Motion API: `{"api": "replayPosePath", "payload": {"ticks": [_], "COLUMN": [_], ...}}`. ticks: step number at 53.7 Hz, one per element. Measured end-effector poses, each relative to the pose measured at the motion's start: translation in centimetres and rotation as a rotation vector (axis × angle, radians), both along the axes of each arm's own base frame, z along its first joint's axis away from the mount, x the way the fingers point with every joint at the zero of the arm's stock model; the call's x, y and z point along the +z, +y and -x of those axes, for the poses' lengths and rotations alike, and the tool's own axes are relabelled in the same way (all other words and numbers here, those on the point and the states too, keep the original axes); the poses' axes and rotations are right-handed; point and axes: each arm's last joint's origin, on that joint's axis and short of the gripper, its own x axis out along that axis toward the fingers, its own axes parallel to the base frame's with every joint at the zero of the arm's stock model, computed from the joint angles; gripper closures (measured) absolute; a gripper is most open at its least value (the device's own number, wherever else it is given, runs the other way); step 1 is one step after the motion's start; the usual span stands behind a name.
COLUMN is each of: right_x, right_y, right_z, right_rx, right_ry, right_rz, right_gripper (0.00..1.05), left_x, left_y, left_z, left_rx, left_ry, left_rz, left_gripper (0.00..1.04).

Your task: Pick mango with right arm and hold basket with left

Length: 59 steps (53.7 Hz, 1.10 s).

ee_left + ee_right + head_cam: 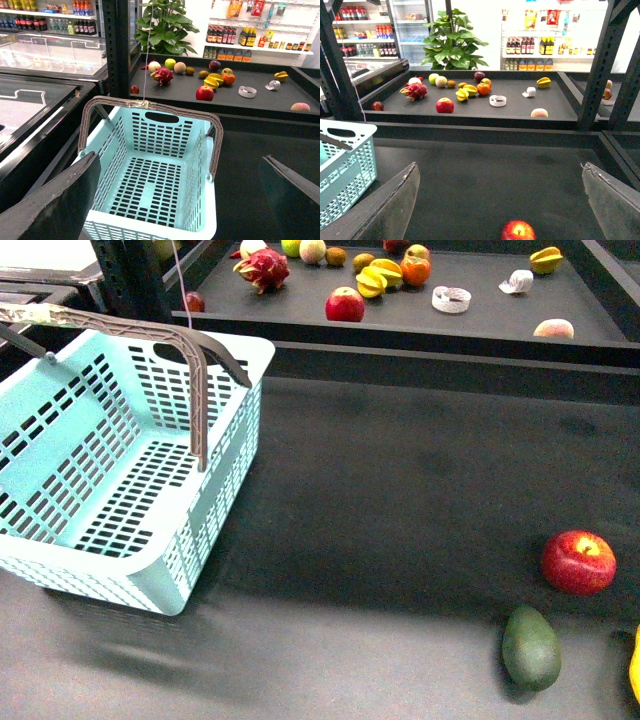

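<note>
My left gripper grabs the basket by its raised handle (135,323) next, to hold it while the mango (635,665) gets picked.
The turquoise basket (225,490) stands empty at the left of the dark table, its ribbed handles (196,390) raised. In the left wrist view my left gripper (180,156) hangs open in front of the basket (165,135), short of it, fingers spread to either side, touching nothing. Only a yellow sliver of the mango (635,665) shows at the right edge of the front view. My right gripper (500,165) is open over bare table, with the red apple (518,231) just below its gap. Neither arm shows in the front view.
A red apple (578,562) and a dark green avocado (530,646) lie near the mango at the front right. A raised shelf (480,325) behind holds several fruits. Black rack posts (597,65) stand at the right.
</note>
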Motion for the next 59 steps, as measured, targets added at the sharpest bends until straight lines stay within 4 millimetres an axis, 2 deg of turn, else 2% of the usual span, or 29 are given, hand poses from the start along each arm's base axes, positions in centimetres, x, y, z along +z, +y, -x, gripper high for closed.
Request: {"api": "replayPosePath", "payload": {"ticks": [37,43,48,52,59], "right_x": [0.0,0.0,0.0,0.0,0.0], "right_y": [0.0,0.0,0.0,0.0,0.0], "right_z": [0.0,0.0,0.0,0.0,0.0], "right_rx": [0.000,-0.001,0.000,0.000,0.000], "right_ry": [0.000,0.000,0.000,0.000,0.000], "right_rz": [0.000,0.000,0.000,0.000,0.000], "right_gripper": [0.08,0.08,0.08,0.08,0.08], "left_x": [0.0,1.2,1.7,0.7,0.2], "left_y": [0.0,-0.6,-1.8,-2.4,-2.6], "left_z": [0.0,-0.6,-2.2,-3.8,-7.8], "left_rx": [0.006,0.280,0.345,0.336,0.328], "left_ry": [0.000,-0.119,-0.115,-0.046,0.000], "left_rz": [-0.001,-0.077,-0.092,-0.088,0.016], "left_gripper": [0.06,0.06,0.06,0.06,0.06]}}
